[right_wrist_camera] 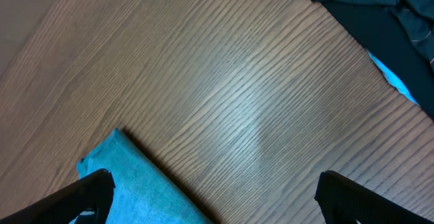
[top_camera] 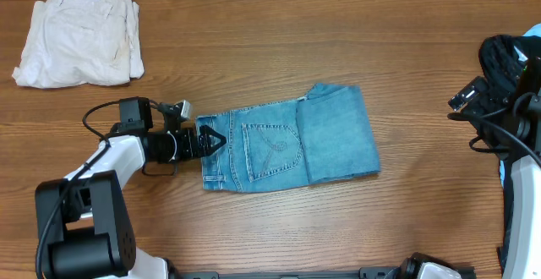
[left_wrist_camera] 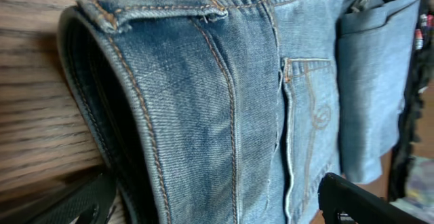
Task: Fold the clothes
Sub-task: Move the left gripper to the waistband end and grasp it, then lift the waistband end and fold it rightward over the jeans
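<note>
I should next pick up the light blue denim jeans with my left gripper by the waistband edge, to fold that end of the jeans over.
The light blue denim jeans lie folded into a compact rectangle at the table's centre, with a stitched back pocket facing up. My left gripper is at their left end, by the waistband. In the left wrist view its open fingers straddle the folded waistband edge of the jeans, and I cannot tell if they touch it. My right gripper hovers at the far right, away from the jeans. In the right wrist view it is open and empty over bare wood.
A cream-white folded garment lies at the back left. A black garment is heaped at the right edge and shows in the right wrist view. A bright blue cloth lies under the black garment.
</note>
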`<state>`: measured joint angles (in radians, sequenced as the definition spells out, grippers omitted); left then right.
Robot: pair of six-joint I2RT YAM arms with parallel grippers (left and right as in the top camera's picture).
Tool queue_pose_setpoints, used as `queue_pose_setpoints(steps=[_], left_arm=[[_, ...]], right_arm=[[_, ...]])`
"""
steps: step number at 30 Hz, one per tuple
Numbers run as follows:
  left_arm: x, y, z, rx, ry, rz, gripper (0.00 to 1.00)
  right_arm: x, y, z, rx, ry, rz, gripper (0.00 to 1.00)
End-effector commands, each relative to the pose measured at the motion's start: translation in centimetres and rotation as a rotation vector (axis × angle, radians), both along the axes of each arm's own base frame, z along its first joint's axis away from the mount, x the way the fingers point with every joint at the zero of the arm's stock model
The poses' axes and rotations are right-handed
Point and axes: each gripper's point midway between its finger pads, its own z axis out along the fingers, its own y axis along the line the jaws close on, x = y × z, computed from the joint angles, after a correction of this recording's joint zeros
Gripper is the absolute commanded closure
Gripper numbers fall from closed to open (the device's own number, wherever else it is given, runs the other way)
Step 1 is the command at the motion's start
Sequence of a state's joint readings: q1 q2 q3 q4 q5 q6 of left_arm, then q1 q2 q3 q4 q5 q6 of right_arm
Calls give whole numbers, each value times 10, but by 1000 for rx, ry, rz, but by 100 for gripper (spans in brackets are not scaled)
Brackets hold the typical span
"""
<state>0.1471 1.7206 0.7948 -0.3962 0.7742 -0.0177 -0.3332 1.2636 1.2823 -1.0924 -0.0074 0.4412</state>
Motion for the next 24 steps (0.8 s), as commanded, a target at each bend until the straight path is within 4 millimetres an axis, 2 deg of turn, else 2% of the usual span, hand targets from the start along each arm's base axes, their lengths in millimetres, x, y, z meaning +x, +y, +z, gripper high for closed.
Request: queue_pose_setpoints(steps=[1, 5, 13, 16, 19, 20, 24], left_arm=[[-27, -3, -31, -4, 139, -12, 4], [-31, -4, -35, -6, 159, -15, 13], [-31, -4, -35, -7, 163, -15, 45], [-31, -4, -35, -6, 160, -14, 66], [-29, -2, -35, 1, 158, -11, 93], [-28, -1, -35, 6, 158, -10, 96], [-22, 9, -34, 46, 174, 21, 96]], right_arm=[[2, -4, 6, -15, -16, -14, 0], [1, -4, 6, -15, -16, -14, 0], [2, -4, 6, -15, -16, -14, 0], [2, -4, 6, -15, -16, -14, 0], [2, -4, 6, -15, -16, -14, 0], [2, -4, 6, -15, -16, -14, 0], [2, -4, 6, -15, -16, -14, 0]])
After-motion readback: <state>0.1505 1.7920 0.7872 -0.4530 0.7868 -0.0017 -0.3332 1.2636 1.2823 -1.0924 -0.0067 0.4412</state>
